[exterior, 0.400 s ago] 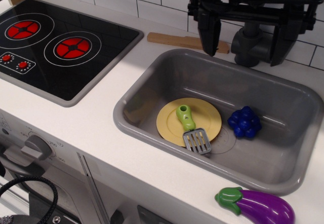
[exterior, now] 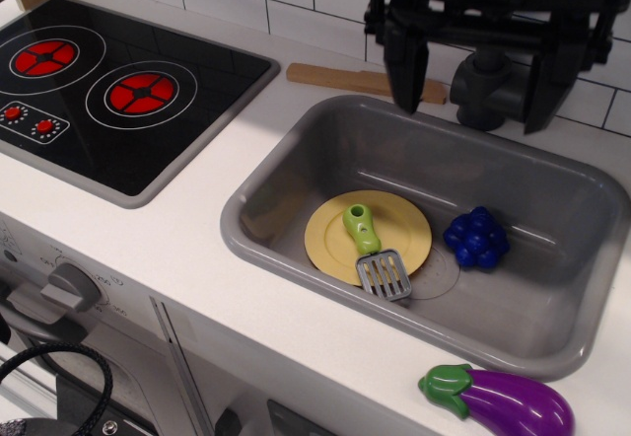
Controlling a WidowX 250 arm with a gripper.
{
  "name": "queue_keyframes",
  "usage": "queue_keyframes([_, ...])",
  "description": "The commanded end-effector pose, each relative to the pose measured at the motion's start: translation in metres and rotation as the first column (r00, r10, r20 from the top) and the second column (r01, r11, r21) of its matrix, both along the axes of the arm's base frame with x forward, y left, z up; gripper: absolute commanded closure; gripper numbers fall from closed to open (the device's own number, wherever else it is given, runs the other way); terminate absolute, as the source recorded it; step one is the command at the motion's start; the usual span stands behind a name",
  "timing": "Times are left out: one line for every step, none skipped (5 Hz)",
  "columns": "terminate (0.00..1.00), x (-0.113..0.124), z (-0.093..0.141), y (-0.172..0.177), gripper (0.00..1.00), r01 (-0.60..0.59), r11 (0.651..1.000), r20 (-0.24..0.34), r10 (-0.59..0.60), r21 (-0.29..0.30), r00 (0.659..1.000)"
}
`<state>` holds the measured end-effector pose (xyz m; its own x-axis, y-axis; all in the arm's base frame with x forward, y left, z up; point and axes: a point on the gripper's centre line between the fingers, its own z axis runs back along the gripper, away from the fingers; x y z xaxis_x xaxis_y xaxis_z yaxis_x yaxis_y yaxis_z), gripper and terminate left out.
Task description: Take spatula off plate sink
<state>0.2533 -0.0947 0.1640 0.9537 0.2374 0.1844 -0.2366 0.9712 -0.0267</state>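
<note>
The spatula should come off the plate (exterior: 331,235) in the sink, so my gripper will grab it by its lime-green handle (exterior: 364,234) next.
The spatula (exterior: 374,250) has a lime-green handle and a grey slotted blade. It lies on the pale-yellow plate (exterior: 331,235), handle near the plate's middle, blade over the plate's front-right rim. The plate sits on the floor of the grey sink (exterior: 296,175), left of centre. My black gripper (exterior: 478,110) hangs open and empty above the sink's back edge, well above and behind the spatula, its two fingers (exterior: 406,73) wide apart.
Blue toy grapes (exterior: 476,238) lie in the sink right of the plate. A grey faucet (exterior: 483,91) stands behind the sink between my fingers. A wooden stick (exterior: 345,80) lies behind the sink. A black stovetop (exterior: 108,86) is at left. A purple eggplant (exterior: 503,400) lies front right.
The gripper has dropped slightly toward the sink; nothing else has moved.
</note>
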Motion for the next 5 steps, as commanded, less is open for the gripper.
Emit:
queue_keyframes([0.00,0.027,-0.015,0.036,0.00,-0.130,0.991,0.094,0.130,-0.011,0.987])
queue_keyframes([0.00,0.042,-0.037,0.057,0.00,-0.157,0.987,0.121,0.152,0.027,0.981])
queue_keyframes([0.00,0.056,-0.066,0.090,0.00,-0.211,0.973,0.142,0.196,0.092,0.970])
queue_keyframes([0.00,0.050,-0.082,0.101,0.00,-0.201,0.974,0.154,0.185,0.100,0.971])
queue_keyframes([0.00,0.040,-0.097,0.107,0.00,-0.195,0.975,0.158,0.177,0.103,0.971])
